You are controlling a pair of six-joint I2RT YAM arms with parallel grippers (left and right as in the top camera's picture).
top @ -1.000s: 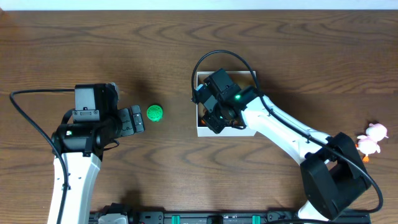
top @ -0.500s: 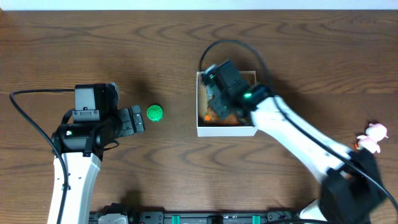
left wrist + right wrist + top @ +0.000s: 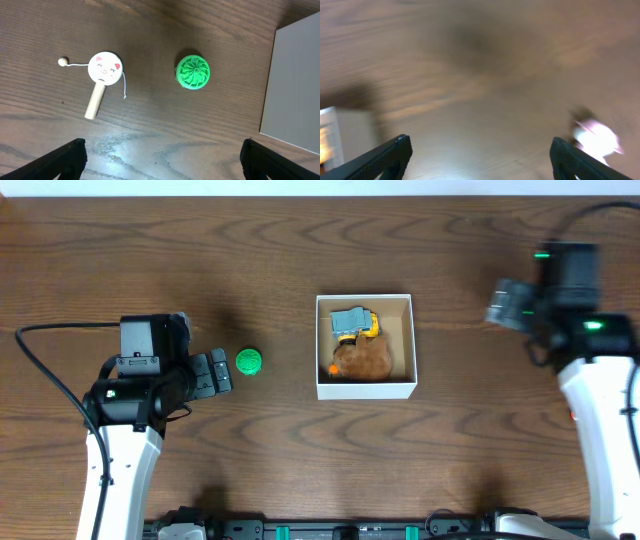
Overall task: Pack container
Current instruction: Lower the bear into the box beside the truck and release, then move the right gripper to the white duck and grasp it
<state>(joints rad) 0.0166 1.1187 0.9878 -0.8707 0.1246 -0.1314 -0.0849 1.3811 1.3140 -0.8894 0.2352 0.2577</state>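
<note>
The white toy figure is to go into the container, so I will next take hold of it with my right gripper, by its body (image 3: 594, 139).
The container (image 3: 365, 390), a square white-walled box with a tan inside, stands mid-table. In it lie a grey and yellow toy truck (image 3: 352, 322) and a brown plush (image 3: 366, 358). My right gripper (image 3: 503, 303) hangs open and empty well to the right of the box. The blurred right wrist view shows it (image 3: 480, 150) over bare wood, with the box corner (image 3: 345, 135) at the left. My left gripper (image 3: 222, 370) is open and empty just left of a green round toy (image 3: 248, 361). The left wrist view shows this gripper (image 3: 162, 155) below the green toy (image 3: 193, 73).
A small wooden rattle drum with a pig face (image 3: 105, 67) lies left of the green toy; the left arm hides it from overhead. A blurred pink toy (image 3: 595, 137) lies at the right of the right wrist view. A black rail (image 3: 340, 530) runs along the table's front edge.
My right gripper rose shut from the container, left the brown plush inside, and opened as it swung away to the far right. The left arm has not moved.
</note>
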